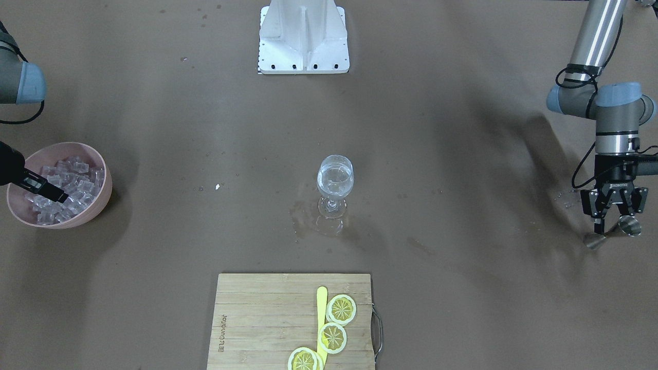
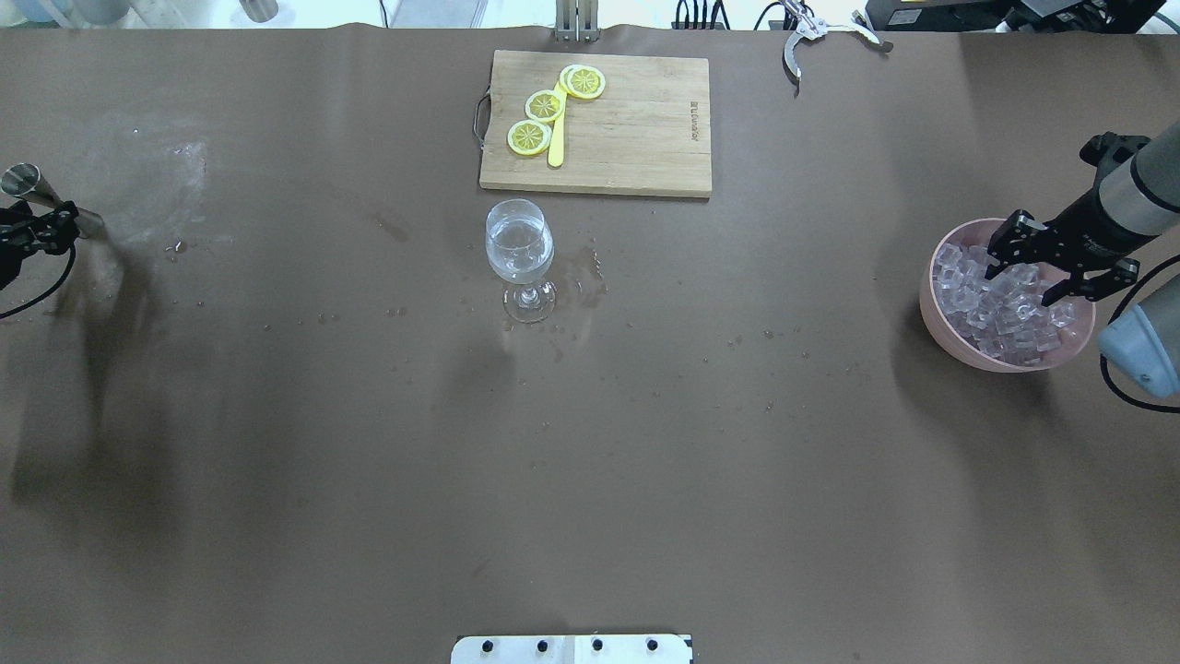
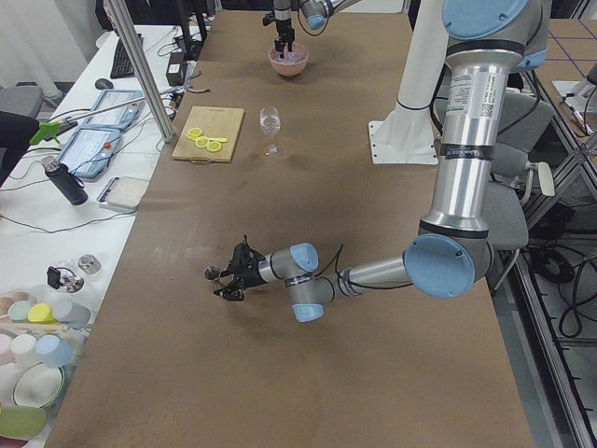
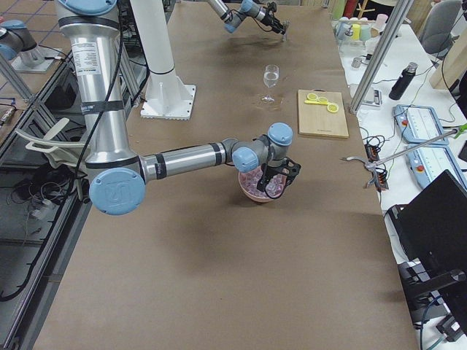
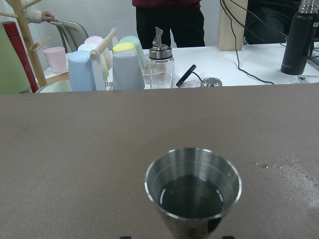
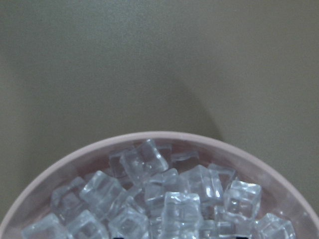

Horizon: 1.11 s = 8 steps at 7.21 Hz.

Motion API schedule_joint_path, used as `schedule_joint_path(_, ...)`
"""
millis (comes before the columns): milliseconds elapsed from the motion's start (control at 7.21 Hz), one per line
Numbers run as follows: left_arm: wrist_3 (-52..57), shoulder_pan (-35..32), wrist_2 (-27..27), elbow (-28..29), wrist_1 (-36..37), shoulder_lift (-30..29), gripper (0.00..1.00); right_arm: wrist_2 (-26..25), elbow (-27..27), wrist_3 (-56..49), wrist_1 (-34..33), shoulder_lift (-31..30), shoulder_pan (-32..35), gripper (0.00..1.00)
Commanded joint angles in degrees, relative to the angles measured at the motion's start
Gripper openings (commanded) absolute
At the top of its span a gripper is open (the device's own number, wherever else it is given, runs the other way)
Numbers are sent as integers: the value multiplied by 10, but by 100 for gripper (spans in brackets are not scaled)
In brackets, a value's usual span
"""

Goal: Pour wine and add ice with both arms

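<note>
My left gripper grabs the steel jigger by its narrow middle (image 1: pixel 611 230) next, to pour wine into the stemmed glass (image 1: pixel 335 177).
A stemmed glass (image 1: pixel 335 177) stands mid-table with a little clear liquid (image 2: pixel 519 260) in it. My left gripper (image 1: pixel 611 222) is at the table's left end, its jaws open on either side of a steel jigger (image 1: pixel 628 226). The jigger stands on the table and shows in the left wrist view (image 5: pixel 193 185) with a little liquid inside. My right gripper (image 2: pixel 1028 277) is open, with its fingertips down among the ice (image 2: pixel 996 318) heaped in a pink bowl (image 2: pixel 929 304). The ice also shows in the lower part of the right wrist view (image 6: pixel 174 199).
A wooden cutting board (image 2: pixel 636 129) with lemon slices (image 2: pixel 544 106) and a yellow knife lies beyond the glass. Metal tongs (image 2: pixel 811 32) lie at the far edge. The white base block (image 1: pixel 303 36) is at the near edge. Wet spots surround the glass.
</note>
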Motion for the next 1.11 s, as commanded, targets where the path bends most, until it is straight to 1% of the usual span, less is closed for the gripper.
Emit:
schedule_joint_path(0,0,-1,8,11,0,-8,65,1,4,2,6,-3,0,76)
schedule_joint_path(139,0,-1,11,26,0,-19,65,2,15,12,6,-7,-2,76)
schedule_joint_path(277,0,-1,12,28,0,-23,64,5,18,15,7,-8,-5,76)
schedule_joint_path(693,0,-1,12,28,0,-28,55,5,19,15,7,-10,-13,76)
schedule_joint_path(832,0,-1,11,33,0,-30,52,5,19,14,7,-10,-14,67)
schedule_joint_path(970,0,-1,12,35,0,-33,50,6,22,14,7,-10,-14,53)
